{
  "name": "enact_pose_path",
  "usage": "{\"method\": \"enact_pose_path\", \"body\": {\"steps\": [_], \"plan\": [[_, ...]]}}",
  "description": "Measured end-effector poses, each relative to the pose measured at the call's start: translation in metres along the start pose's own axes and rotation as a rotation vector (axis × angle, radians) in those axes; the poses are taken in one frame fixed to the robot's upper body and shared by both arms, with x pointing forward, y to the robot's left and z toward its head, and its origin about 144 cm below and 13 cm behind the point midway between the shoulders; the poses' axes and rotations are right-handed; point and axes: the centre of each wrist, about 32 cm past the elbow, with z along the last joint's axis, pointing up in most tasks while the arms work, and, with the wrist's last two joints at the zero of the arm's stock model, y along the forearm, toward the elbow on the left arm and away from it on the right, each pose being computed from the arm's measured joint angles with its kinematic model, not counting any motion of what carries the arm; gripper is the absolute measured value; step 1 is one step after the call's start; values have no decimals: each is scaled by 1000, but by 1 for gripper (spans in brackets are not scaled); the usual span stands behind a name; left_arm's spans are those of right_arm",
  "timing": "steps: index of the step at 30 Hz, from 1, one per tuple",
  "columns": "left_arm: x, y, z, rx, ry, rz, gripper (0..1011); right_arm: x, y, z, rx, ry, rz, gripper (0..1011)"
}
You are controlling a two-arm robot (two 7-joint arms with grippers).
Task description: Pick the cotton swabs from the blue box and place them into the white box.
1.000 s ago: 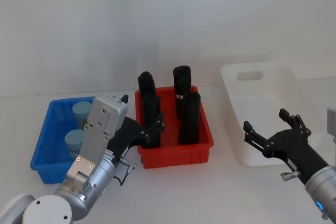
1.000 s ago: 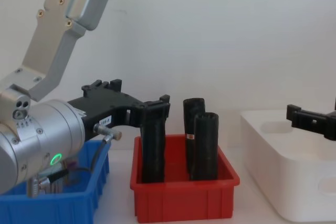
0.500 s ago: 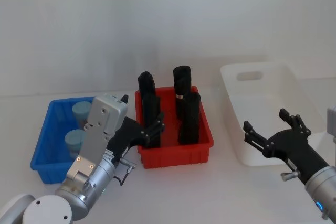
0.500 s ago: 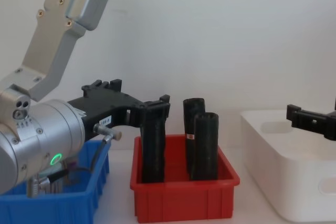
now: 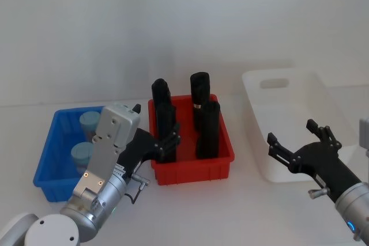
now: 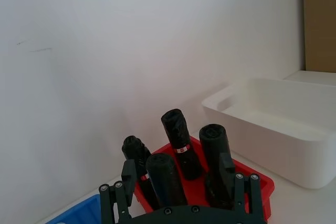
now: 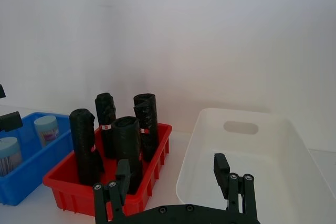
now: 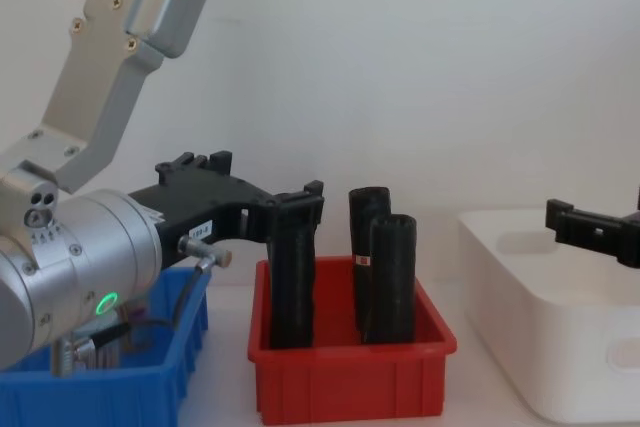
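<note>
My left gripper is going to grab the nearer tub by its teal lid next, to get the cotton swabs into the white box (image 8: 560,292) (image 6: 278,116).
Two cotton swabs tubs with pale teal lids, one farther (image 5: 89,121) and one nearer (image 5: 82,154), stand in the blue box (image 5: 47,168) at the left. My left gripper (image 5: 155,124) hovers open between the blue box and the red bin, holding nothing; the chest view shows it (image 8: 255,179) level with the black rolls' tops. The white box (image 5: 288,93) sits at the right. My right gripper (image 5: 291,132) hangs open and unloaded at that box's near left corner. In the right wrist view the tubs (image 7: 46,128) show in the blue box (image 7: 31,177).
A red bin (image 5: 193,170) with several tall black rolls (image 5: 207,131) stands between the blue box and the white box. Bare white tabletop lies in front of all three containers, and a white wall rises close behind them.
</note>
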Motion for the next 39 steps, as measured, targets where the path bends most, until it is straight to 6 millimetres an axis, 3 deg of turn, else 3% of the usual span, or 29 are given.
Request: {"method": "enact_pose_path", "body": {"steps": [16, 39], "plan": [[18, 0, -6, 24, 24, 29, 1004, 0, 0, 0, 0, 0, 0, 1002], [66, 0, -24, 198, 138, 109, 1004, 0, 0, 0, 0, 0, 0, 1002]]}}
